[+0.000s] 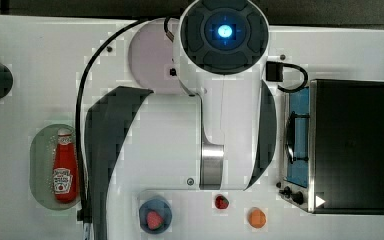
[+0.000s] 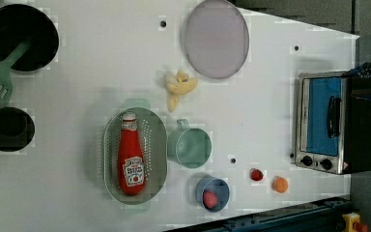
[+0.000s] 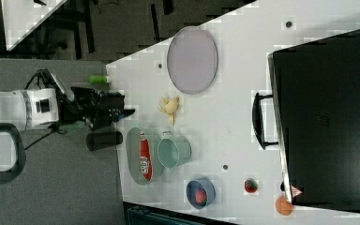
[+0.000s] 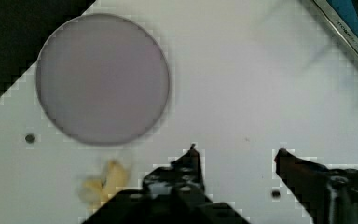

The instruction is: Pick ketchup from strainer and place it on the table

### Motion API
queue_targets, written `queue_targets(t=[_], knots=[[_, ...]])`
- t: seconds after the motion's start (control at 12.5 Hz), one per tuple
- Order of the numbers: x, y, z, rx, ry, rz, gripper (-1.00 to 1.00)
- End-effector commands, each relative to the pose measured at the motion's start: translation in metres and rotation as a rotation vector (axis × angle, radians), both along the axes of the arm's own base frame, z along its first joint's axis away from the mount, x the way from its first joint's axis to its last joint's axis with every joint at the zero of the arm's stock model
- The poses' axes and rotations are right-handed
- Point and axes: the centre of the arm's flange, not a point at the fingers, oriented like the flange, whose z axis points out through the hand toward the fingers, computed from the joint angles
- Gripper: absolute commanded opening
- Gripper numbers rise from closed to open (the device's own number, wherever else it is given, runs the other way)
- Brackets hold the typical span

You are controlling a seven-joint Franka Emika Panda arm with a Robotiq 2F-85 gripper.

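Next, my gripper grabs the bottle by its labelled body [image 2: 132, 161] to move the ketchup from the strainer [image 2: 157, 140] to the table.
The red ketchup [image 2: 130, 162] bottle with a white cap lies lengthwise in the pale grey-green oval strainer [image 2: 157, 140] on the white table [image 2: 87, 77]. The ketchup [image 1: 65, 167] in the strainer [image 1: 41, 160] is also at the top view's left, and the ketchup [image 3: 145, 161] and strainer [image 3: 133, 152] lie low in the right view. My gripper [image 4: 237, 156] is open, its two dark fingers [image 4: 193, 161] spread over bare table with nothing between them. In the right view the gripper [image 3: 122, 111] hangs well apart from the bottle, toward the top of that picture from the strainer.
A teal mug [image 2: 191, 146] stands right beside the strainer. Around it are a piece of ginger root [image 2: 178, 87], a lilac plate [image 2: 216, 38], a blue bowl with a strawberry [image 2: 212, 193], a loose strawberry [image 2: 256, 175], an orange [image 2: 280, 184], a toaster oven [image 2: 328, 125] and two black vessels [image 2: 21, 36].
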Motion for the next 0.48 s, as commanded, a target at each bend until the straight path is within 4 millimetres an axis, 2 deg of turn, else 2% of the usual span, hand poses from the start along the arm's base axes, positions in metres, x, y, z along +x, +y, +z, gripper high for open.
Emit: queue_targets(t=[0.08,0.24,0.48], knots=[[-0.055,0.017,0.027,0.034,0.038,-0.006,0.58],[-0.054,0.059,0.020,0.031,0.048,0.072,1.00],[-0.062,0.141,0.005,0.017,0.075,0.220,1.00]])
